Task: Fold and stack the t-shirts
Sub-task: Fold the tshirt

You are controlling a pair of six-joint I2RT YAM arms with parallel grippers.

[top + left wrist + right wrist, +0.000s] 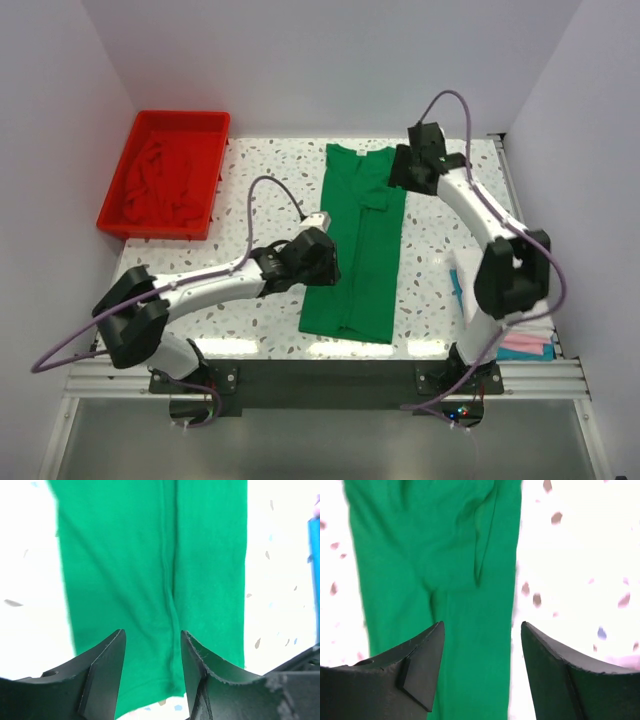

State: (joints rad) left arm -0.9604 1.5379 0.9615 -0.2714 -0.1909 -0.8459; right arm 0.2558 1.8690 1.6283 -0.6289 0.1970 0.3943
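The t-shirt needs to be folded. My left gripper should next grab the green t-shirt's near-end corner (pixel 306 327) and leave the t-shirt's other near corner for my right gripper.
A bright green t-shirt (pixel 360 250) lies flat on the speckled table (pixel 250 170), folded lengthwise into a long strip. My left gripper (pixel 328 260) hovers over the strip's left edge near its middle. In the left wrist view it (pixel 152 632) is open and empty, above the green cloth (pixel 150 555) and a centre seam. My right gripper (pixel 398 180) is over the strip's far right part. In the right wrist view it (pixel 482 625) is open and empty, straddling the right edge of the cloth (pixel 420 555). A dark red shirt (pixel 160 185) lies crumpled in the tray.
A rigid red plastic tray (pixel 210 118) stands at the back left. Pink and teal folded cloth (pixel 525 345) sits at the near right, partly behind the right arm. A teal edge (pixel 456 285) shows beside that arm, and also in the left wrist view (pixel 314 555).
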